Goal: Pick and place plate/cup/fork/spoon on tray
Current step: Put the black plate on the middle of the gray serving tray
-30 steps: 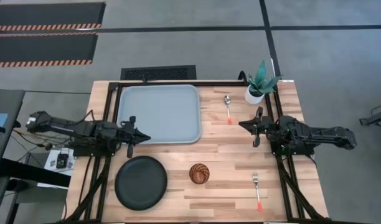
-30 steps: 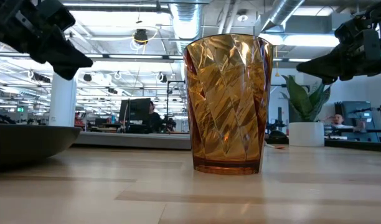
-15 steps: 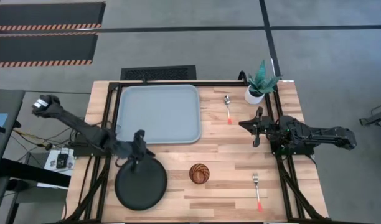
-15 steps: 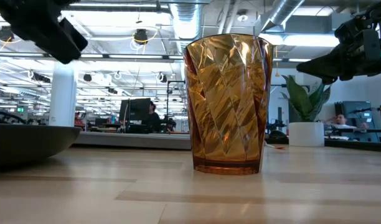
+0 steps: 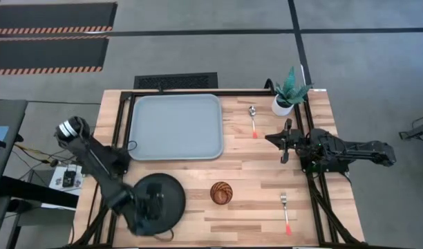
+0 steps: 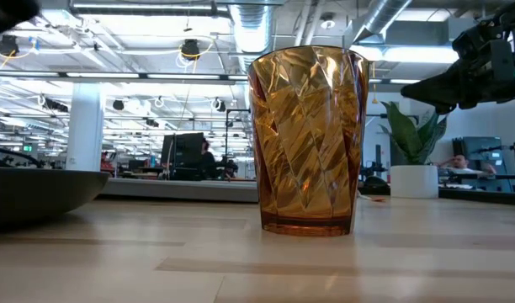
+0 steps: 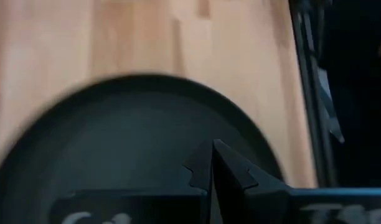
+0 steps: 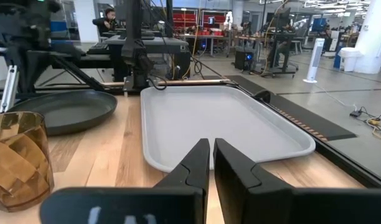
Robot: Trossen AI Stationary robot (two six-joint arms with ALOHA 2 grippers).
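Note:
The left gripper should take hold of the black plate by its rim (image 5: 152, 231) next, so it can place the plate (image 5: 171, 195) on the tray.
The black plate (image 5: 171, 195) lies on the table near its front left, and also shows in the left wrist view (image 7: 116, 137). My left gripper (image 5: 156, 203) hangs above the plate, its fingers shut (image 7: 210, 167) and pointing down. The amber cup (image 5: 222, 192) stands upright to the right of the plate. The fork (image 5: 285, 211) lies at the front right. The spoon (image 5: 253, 119) lies near the plant pot. The grey-blue tray (image 5: 175, 126) sits at the far left with nothing on it. My right gripper (image 5: 269, 138) is shut (image 8: 211, 155) and hovers at the right, pointing toward the tray.
A white pot with a green plant (image 5: 286, 97) stands at the far right corner, just beyond the spoon. Bare wood lies between the tray, cup and fork. A black frame runs along the table's left and right edges.
My left gripper has swung from beside the tray's near left corner toward the table's near edge and now hangs over the plate, tipped to point down. The plate, cup, fork and spoon have stayed where they were.

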